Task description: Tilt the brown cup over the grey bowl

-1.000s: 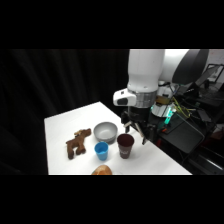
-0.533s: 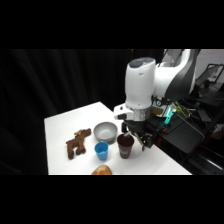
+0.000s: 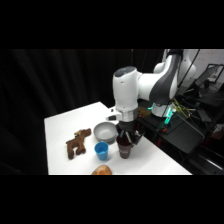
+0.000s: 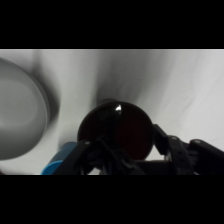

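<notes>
I need to grab the brown cup by its rim [image 3: 124, 137] next with my gripper. Then I can tilt it over the grey bowl [image 3: 105, 131].
The brown cup [image 3: 124, 150] stands upright on the white table, right of the grey bowl [image 3: 105, 131]. My gripper [image 3: 128, 137] has come down over the cup and is open, with one finger on each side of the rim. From the wrist, the brown cup's [image 4: 117, 131] dark mouth lies straight below the gripper [image 4: 124, 146], and the grey bowl [image 4: 20, 115] shows at the left edge. I cannot tell whether the fingers touch the cup's wall.
A small blue cup [image 3: 101, 150] stands just left of the brown cup, in front of the bowl, and shows in the wrist view as the blue cup [image 4: 57, 162]. A brown toy animal [image 3: 77, 142] lies further left. An orange-brown lump [image 3: 102, 170] sits at the table's front edge.
The arm has swung left and come down, so the gripper has dropped from above the brown cup to around its rim. The cups and bowl have not moved.
</notes>
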Robot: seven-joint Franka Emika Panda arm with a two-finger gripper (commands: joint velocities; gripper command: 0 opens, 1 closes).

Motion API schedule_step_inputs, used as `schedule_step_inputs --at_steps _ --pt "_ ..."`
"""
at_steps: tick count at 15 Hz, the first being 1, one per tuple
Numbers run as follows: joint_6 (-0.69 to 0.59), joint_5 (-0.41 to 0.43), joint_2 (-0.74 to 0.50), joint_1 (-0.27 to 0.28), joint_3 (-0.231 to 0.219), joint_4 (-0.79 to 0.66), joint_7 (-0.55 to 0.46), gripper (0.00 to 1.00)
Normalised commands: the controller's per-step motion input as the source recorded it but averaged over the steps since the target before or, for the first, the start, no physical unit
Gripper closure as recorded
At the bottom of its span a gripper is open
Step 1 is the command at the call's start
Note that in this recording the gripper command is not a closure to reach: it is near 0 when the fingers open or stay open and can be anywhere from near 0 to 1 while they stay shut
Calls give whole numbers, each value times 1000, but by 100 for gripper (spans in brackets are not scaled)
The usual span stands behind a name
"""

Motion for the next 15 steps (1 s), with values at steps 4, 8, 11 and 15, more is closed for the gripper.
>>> schedule_step_inputs --at_steps 4,8,11,15 --pt "-138 237 -81 -78 5 117 -306 63" --pt "-252 227 -113 -65 12 135 -284 4" --pt "-526 161 -405 -73 -50 163 -204 3" --pt "-678 481 -427 -146 -128 238 -441 5"
